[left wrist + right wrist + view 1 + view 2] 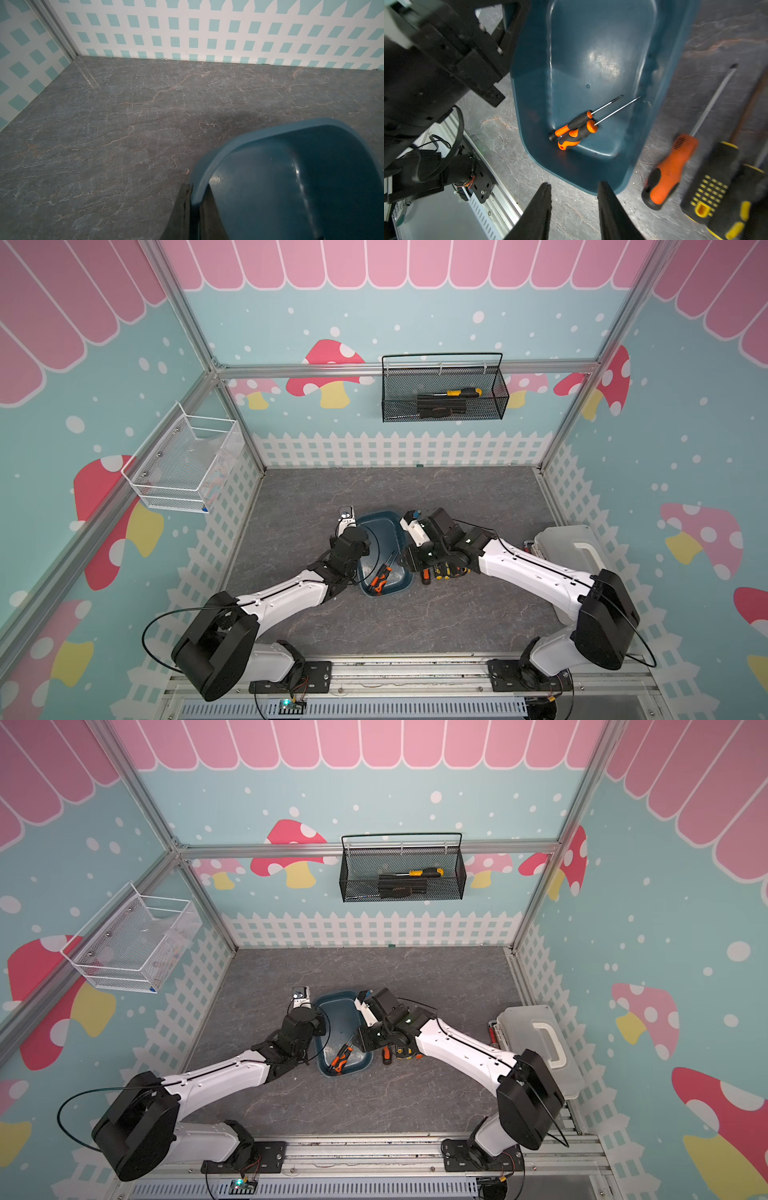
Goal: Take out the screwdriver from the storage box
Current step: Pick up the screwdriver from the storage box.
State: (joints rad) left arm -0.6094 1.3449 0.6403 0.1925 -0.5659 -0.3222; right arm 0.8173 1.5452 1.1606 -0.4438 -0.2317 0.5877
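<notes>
I will take the thicker-handled screwdriver out of the storage box [380, 531] with my right gripper, grabbing its handle behind the orange collar and leaving the screwdriver's stem free.
The teal storage box [380, 531] [338, 1011] sits mid-table. Two small orange-and-black screwdrivers lie side by side at its near end, one with a knurled black grip [578, 120] and one stubbier [576, 137]; both top views show them too [380, 574] [341, 1057]. My left gripper [195, 189] is shut on the box's left rim [218, 158]. The right gripper [574, 184] hangs open over the box's near end, nothing between its fingers. In both top views the wrists cover the fingers.
Loose on the table right of the box lie an orange screwdriver [670, 170] and yellow-black ones [716, 187] [444, 570]. A translucent white case [569, 547] stands at the right. A black wire basket [444, 393] and a white mesh basket [187, 464] hang on the walls.
</notes>
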